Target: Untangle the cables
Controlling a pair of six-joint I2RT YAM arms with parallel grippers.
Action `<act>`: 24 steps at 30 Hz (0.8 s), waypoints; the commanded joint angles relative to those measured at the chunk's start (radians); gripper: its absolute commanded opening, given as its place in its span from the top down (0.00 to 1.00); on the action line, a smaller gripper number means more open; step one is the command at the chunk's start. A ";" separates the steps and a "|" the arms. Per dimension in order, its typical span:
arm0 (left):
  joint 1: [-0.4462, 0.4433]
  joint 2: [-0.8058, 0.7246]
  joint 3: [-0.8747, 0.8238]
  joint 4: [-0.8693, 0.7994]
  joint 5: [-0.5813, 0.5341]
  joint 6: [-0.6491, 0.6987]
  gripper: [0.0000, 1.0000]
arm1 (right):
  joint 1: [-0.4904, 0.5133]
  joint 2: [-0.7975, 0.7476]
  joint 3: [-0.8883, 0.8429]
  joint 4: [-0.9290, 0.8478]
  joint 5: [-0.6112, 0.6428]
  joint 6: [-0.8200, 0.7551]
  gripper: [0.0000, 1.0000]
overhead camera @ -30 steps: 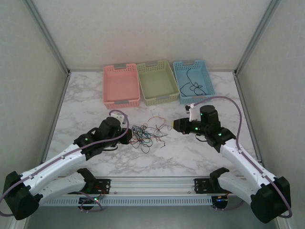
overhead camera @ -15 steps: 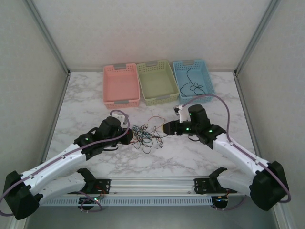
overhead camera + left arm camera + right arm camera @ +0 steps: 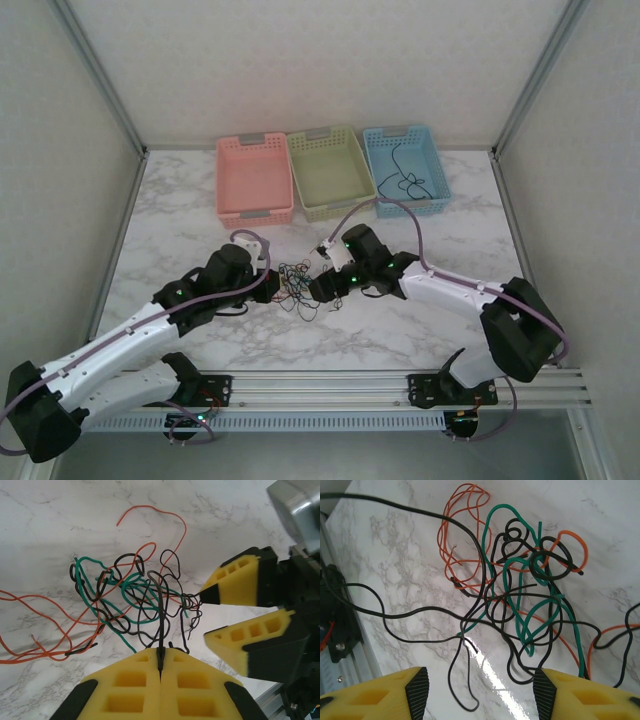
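Observation:
Next, my right gripper picks up the loose black loops opposite my left gripper to untangle the cable.
The cables (image 3: 300, 282) lie as a tangle of thin black, green, orange and red wires on the marble table, between the two grippers. My left gripper (image 3: 161, 661) is shut on one black cable (image 3: 161, 630), which rises out of the knot (image 3: 135, 587) into the seam of its yellow pads. In the top view the left gripper (image 3: 272, 286) sits at the tangle's left edge. My right gripper (image 3: 316, 290) is at the tangle's right side, open. Its fingertips (image 3: 418, 690) straddle loose black loops (image 3: 465, 680) from well above the table, gripping nothing. Its yellow fingers (image 3: 235, 582) also appear in the left wrist view.
Three baskets stand in a row at the back: pink (image 3: 254, 182), green (image 3: 331, 176) and blue (image 3: 405, 165), the blue one holding a black cable (image 3: 404, 182). A metal rail (image 3: 340, 630) runs along the near table edge. Frame posts flank both sides.
The right arm has swung left from the table's right half onto the tangle, and its jaws have spread wider. The left gripper has stayed shut on the black cable.

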 commanded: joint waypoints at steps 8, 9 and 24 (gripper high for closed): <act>0.009 -0.017 0.055 -0.033 0.038 0.011 1.00 | 0.040 0.065 0.083 0.013 0.168 -0.166 0.41; 0.010 -0.019 0.058 -0.035 0.039 0.011 1.00 | 0.040 0.072 0.089 0.013 0.180 -0.172 0.42; 0.009 -0.055 0.055 -0.051 0.031 0.003 1.00 | 0.040 0.054 0.077 0.037 0.137 -0.174 0.98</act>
